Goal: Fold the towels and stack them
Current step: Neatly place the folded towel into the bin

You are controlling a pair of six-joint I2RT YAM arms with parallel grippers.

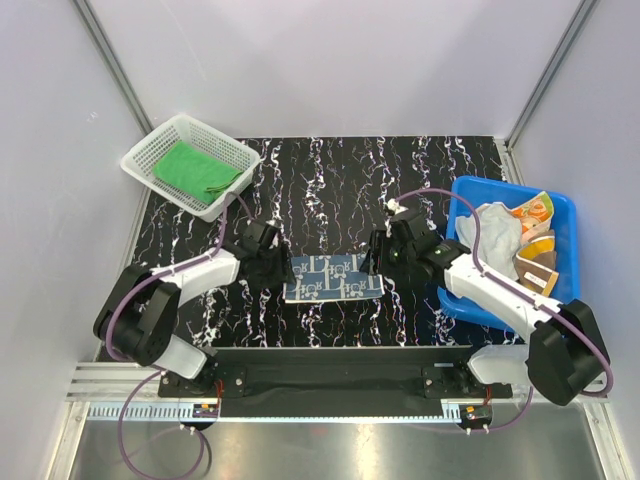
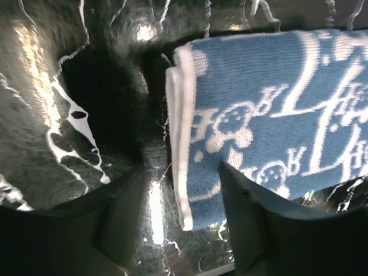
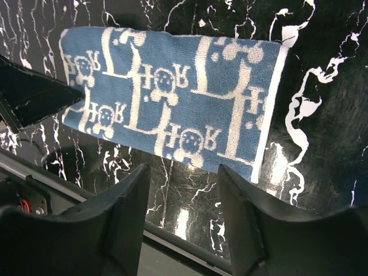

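The folded navy towel needs to go on the green towel (image 1: 195, 170), so my left gripper will next grab it by its white-hemmed end (image 1: 291, 285), layers together.
A folded navy towel with a pale pattern (image 1: 332, 277) lies flat on the black marbled table between the two arms. My left gripper (image 1: 268, 266) is open at the towel's left edge; in the left wrist view the towel's white-hemmed end (image 2: 270, 109) lies on the table between and beyond the fingers, not held. My right gripper (image 1: 385, 255) is open at the towel's right end; in the right wrist view the towel (image 3: 172, 95) lies just past the fingertips, with bare table between them. A green towel (image 1: 195, 170) lies in the white mesh basket (image 1: 150, 148).
A blue tub (image 1: 565, 215) at the right holds a pale cloth (image 1: 490, 230) and an orange printed towel (image 1: 535, 215). The metal rail with the arm bases (image 1: 330, 380) runs along the table's near edge. White walls enclose the table.
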